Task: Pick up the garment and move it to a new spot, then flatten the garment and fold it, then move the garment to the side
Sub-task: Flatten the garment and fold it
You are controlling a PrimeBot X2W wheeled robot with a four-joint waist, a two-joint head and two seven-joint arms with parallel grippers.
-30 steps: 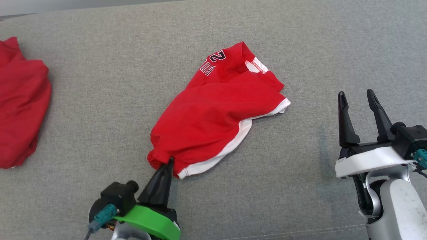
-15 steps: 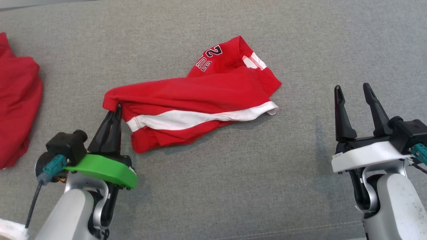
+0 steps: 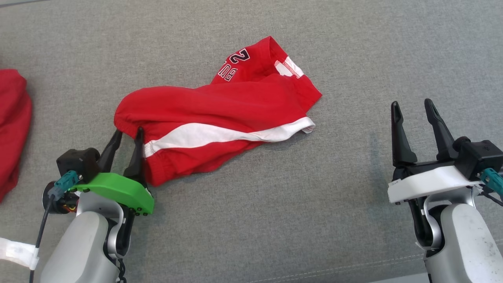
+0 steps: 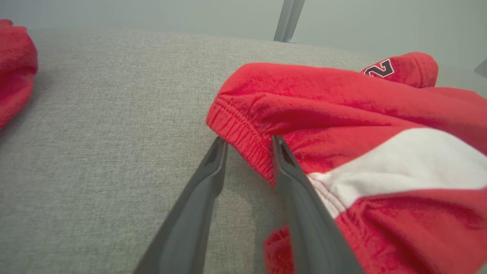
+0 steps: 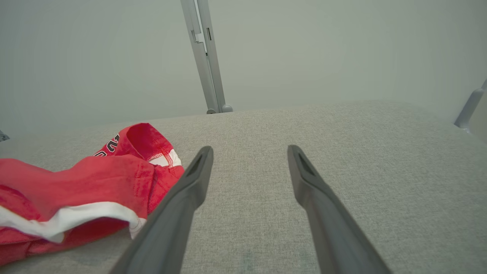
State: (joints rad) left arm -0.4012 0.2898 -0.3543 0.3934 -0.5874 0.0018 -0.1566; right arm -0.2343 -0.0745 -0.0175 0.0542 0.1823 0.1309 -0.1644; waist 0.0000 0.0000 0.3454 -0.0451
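Note:
The waistband end of their white stripe (image 3: 151,149) is the part my left gripper should grab to flatten the red shorts (image 3: 217,106).
The garment (image 3: 220,118) is a pair of red shorts with a white side stripe and dark lettering, lying crumpled on the grey fabric surface (image 3: 275,220). My left gripper (image 3: 128,133) sits at its left end with the fingers parted; the elastic waistband (image 4: 243,131) lies between and just beyond the tips, no longer pinched. In the left wrist view the garment (image 4: 361,125) spreads to the right of the fingers. My right gripper (image 3: 410,105) is open and empty, well to the right of the shorts. The right wrist view shows the garment (image 5: 76,190) at its lower left.
Another red cloth (image 3: 11,125) lies at the far left edge of the surface, also seen as red cloth (image 4: 15,64) in the left wrist view. A grey metal post (image 5: 203,57) stands behind the surface against a pale wall.
My left gripper dragged the waistband end of the shorts to the left, stretching them out sideways, then parted its fingers and let go. The right gripper stayed open.

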